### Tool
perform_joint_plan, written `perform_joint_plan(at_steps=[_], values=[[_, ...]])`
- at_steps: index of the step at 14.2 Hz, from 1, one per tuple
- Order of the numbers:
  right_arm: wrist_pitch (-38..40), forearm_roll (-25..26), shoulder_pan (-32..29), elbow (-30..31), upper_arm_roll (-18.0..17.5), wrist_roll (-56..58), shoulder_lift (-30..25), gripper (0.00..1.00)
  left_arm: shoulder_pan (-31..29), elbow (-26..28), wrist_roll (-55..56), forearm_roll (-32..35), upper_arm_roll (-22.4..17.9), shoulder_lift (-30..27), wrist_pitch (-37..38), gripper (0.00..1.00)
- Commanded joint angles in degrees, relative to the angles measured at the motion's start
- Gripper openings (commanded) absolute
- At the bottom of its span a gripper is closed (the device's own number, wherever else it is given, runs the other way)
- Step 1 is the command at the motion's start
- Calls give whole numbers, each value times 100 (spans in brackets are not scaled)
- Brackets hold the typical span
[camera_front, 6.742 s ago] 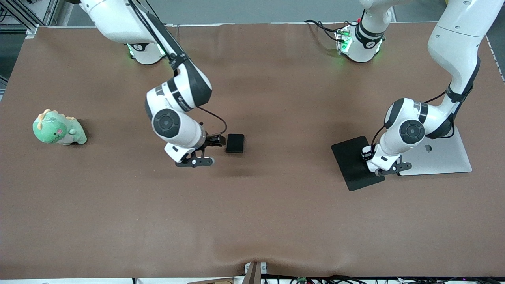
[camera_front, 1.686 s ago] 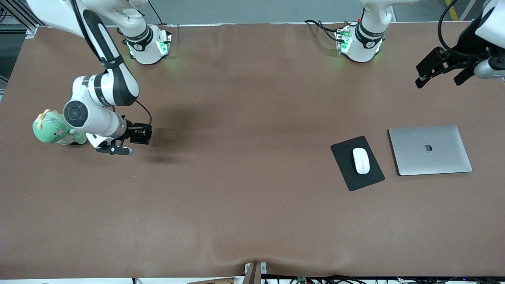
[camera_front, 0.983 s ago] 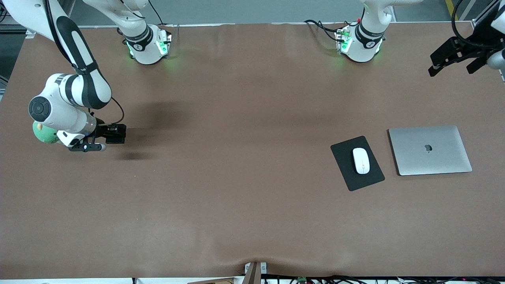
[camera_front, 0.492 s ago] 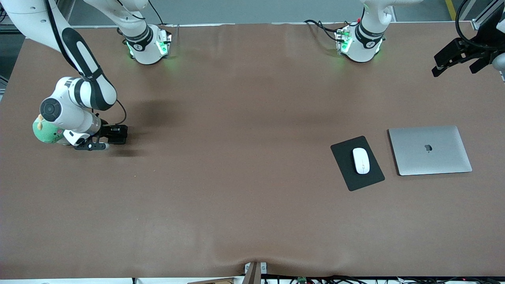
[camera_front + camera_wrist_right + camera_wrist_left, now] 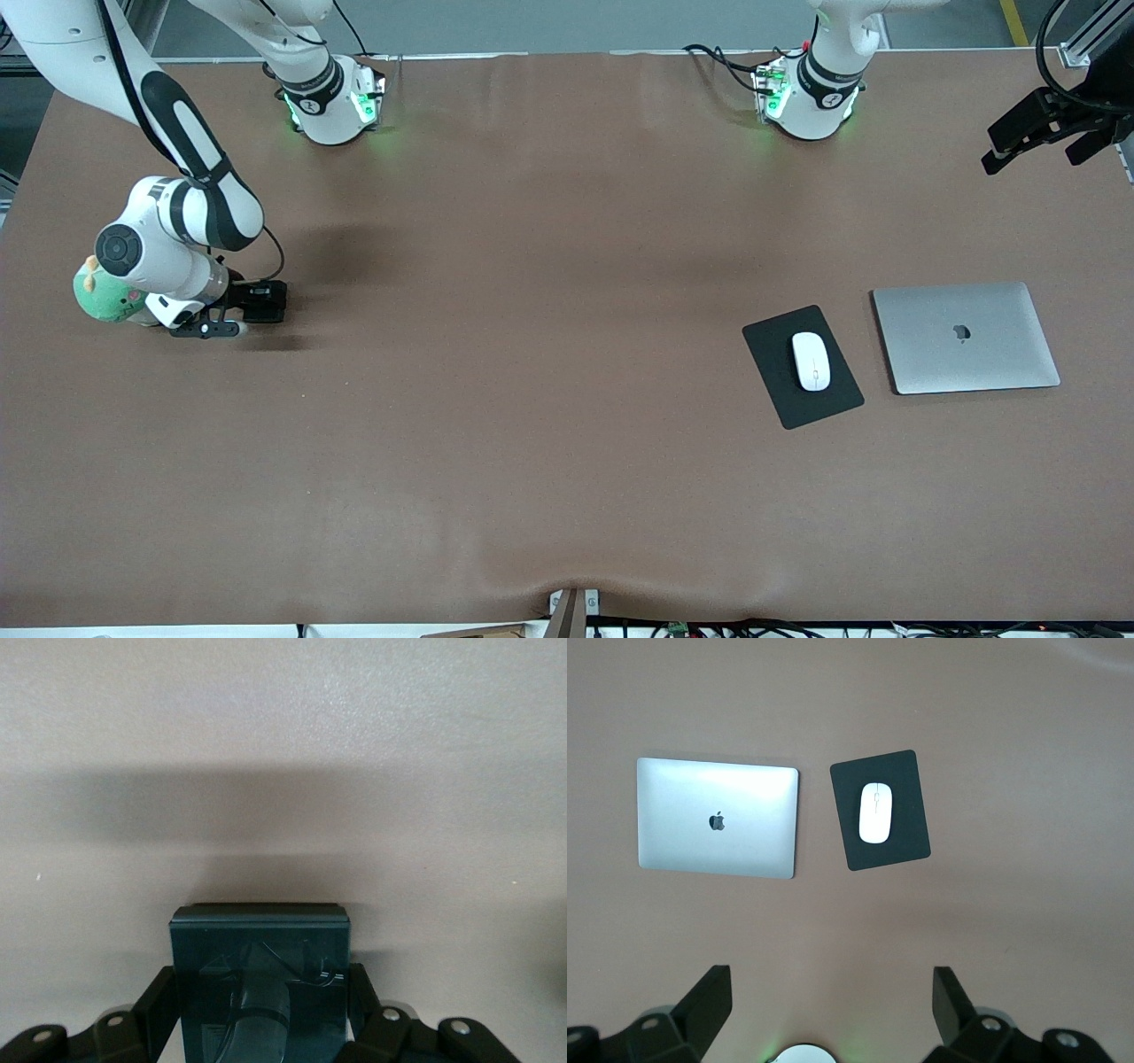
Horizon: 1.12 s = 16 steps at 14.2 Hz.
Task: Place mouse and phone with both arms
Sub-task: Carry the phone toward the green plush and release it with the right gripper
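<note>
The black phone (image 5: 259, 966) sits low over the table, its shadow close at its edge, and would lie on the tabletop. My right gripper opens now.
The white mouse (image 5: 811, 361) lies on a black pad (image 5: 780, 390) beside a silver laptop; it also shows in the left wrist view (image 5: 875, 812). My left gripper (image 5: 1034, 159) is open and empty, raised high over the table's edge at the left arm's end, and its fingers (image 5: 709, 1003) stand wide apart in its wrist view. My right gripper (image 5: 252, 303) is shut on the black phone (image 5: 268, 301), held low over the table beside a green toy. In the right wrist view the phone (image 5: 259, 966) sits between the fingers (image 5: 159, 1005).
A green plush dinosaur (image 5: 102, 299) sits at the right arm's end, partly hidden by the right arm's wrist. The closed silver laptop (image 5: 966, 337) lies next to the pad (image 5: 908, 837), toward the left arm's end, and shows in the left wrist view (image 5: 716, 818).
The right arm carried the phone from the table's middle to beside the green toy and has nearly stopped. The left arm left the mouse on the pad and rose away toward the edge.
</note>
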<state>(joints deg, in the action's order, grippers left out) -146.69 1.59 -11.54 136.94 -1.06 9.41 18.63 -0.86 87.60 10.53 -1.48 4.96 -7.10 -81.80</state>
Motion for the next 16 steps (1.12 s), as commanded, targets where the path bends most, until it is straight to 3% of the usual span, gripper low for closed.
perform_joint_plan(at_steps=[1, 2, 3, 9, 13, 16], values=[[-71, 166, -164, 43, -105, 26, 35, 13, -99, 38, -103, -89, -4, -107, -29, 100], [-62, 166, -173, 43, -105, 17, 44, 61, -99, 38, -77, -89, 5, -99, -29, 100], [8, 166, -181, 25, -114, 8, 36, 100, -90, 47, -60, -89, 14, -98, -29, 100], [1298, 175, -111, -614, -132, 376, -245, 100, -90, 29, -42, -80, 49, -98, -20, 100], [2563, 175, -129, -1519, -132, 807, -290, 100, -90, 29, -51, -80, 49, -81, -46, 100], [4011, 184, -85, -2459, -149, 913, -342, 100, -90, 21, -94, -89, 49, -72, -117, 100]])
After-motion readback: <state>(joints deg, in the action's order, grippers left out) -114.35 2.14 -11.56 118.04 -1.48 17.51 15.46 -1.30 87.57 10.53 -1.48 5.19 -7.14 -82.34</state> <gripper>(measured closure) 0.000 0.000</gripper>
